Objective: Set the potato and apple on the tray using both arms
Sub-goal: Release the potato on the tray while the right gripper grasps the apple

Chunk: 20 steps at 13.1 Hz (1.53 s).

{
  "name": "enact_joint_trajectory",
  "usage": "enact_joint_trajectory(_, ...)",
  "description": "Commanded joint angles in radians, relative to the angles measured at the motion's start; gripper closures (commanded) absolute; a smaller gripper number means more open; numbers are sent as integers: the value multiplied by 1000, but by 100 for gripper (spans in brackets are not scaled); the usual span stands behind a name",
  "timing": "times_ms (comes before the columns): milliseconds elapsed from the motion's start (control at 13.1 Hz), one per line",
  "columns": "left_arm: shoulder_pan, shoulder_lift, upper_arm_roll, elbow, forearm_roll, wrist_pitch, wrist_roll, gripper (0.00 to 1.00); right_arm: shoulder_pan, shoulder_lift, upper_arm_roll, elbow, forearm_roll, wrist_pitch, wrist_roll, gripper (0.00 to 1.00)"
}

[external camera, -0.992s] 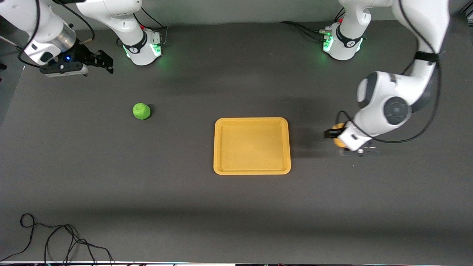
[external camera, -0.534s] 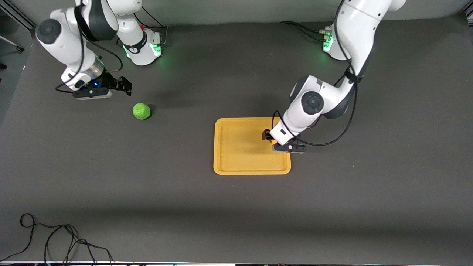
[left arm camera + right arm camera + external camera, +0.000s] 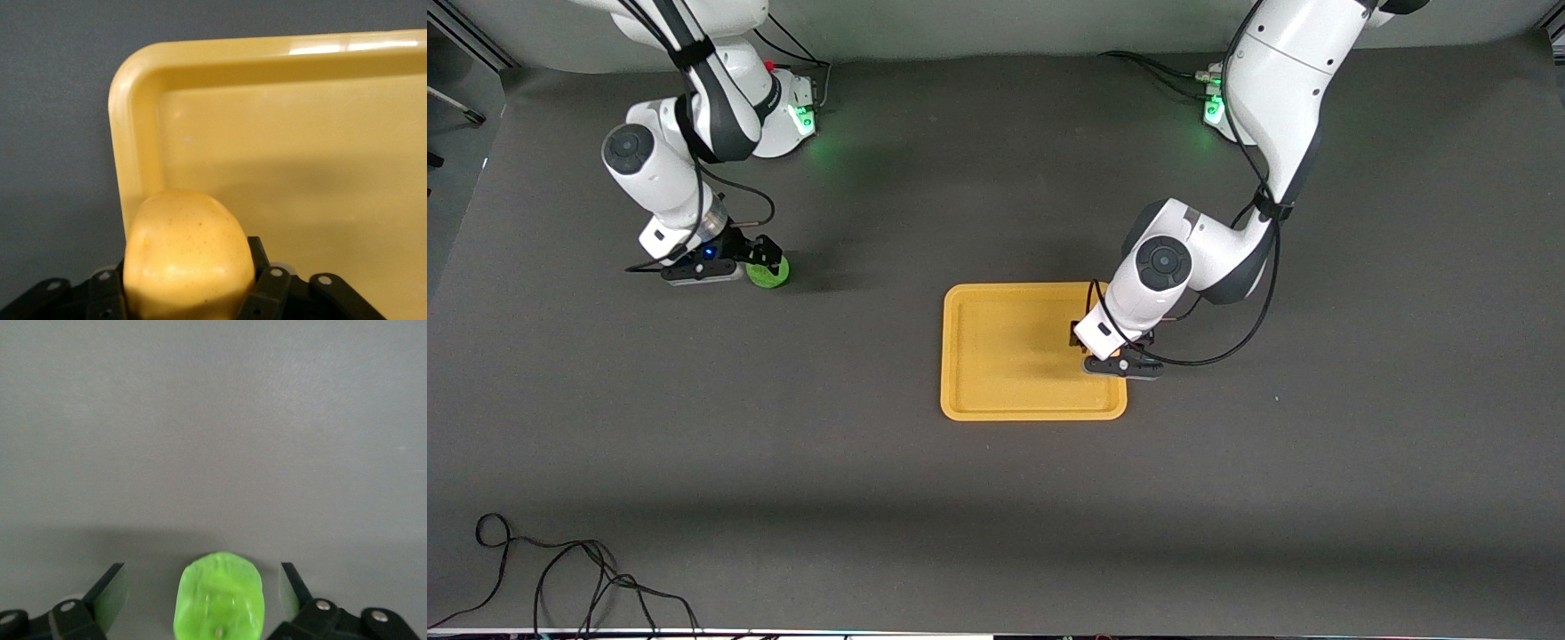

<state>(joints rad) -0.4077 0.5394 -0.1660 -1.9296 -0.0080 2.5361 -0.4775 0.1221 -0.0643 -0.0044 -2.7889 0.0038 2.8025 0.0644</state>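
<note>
The green apple (image 3: 770,276) needs to go on the yellow-orange tray (image 3: 996,373). My right gripper should next grab the apple by its rounded sides.
The yellow-orange tray (image 3: 996,373) lies mid-table. My left gripper (image 3: 1087,341) is over the tray's edge toward the left arm's end and is shut on the potato (image 3: 190,257), a smooth yellow-orange lump between the jaws. In the left wrist view the tray's corner and floor (image 3: 300,167) lie just below it. The hand hides the potato in the front view. The green apple (image 3: 770,276) sits on the table toward the right arm's end. My right gripper (image 3: 762,258) is low at it, open, one finger on each side of the apple (image 3: 219,597), not touching.
The dark table mat (image 3: 871,498) spreads all round the tray. A loose black cable (image 3: 560,578) lies at the table's corner nearest the front camera, toward the right arm's end. The arms' green-lit bases (image 3: 778,116) stand along the farthest edge.
My left arm carried the potato from the table beside the tray to over the tray. My right arm came down from near its base until its open fingers straddle the apple.
</note>
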Motion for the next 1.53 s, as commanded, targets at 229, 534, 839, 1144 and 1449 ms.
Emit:
enact_joint_trajectory(229,-8,2,3,31,31,-37,-61,1,13,129,-9,-32,7,108,18,0)
enact_joint_trajectory(534,26,-146,11,64,33,-251,-58,0,13,113,-11,-38,7,3,17,0)
enact_joint_trajectory(839,140,-381,17,47,74,-408,60,0,10,83,-19,-18,9,-66,6,52)
enact_joint_trajectory(1144,378,-533,17,46,39,-617,464,0,10,-24,-69,197,5,-422,-28,52)
enact_joint_trajectory(1449,475,-556,19,121,46,-801,597,0,11,-48,-68,593,1,-844,-15,52)
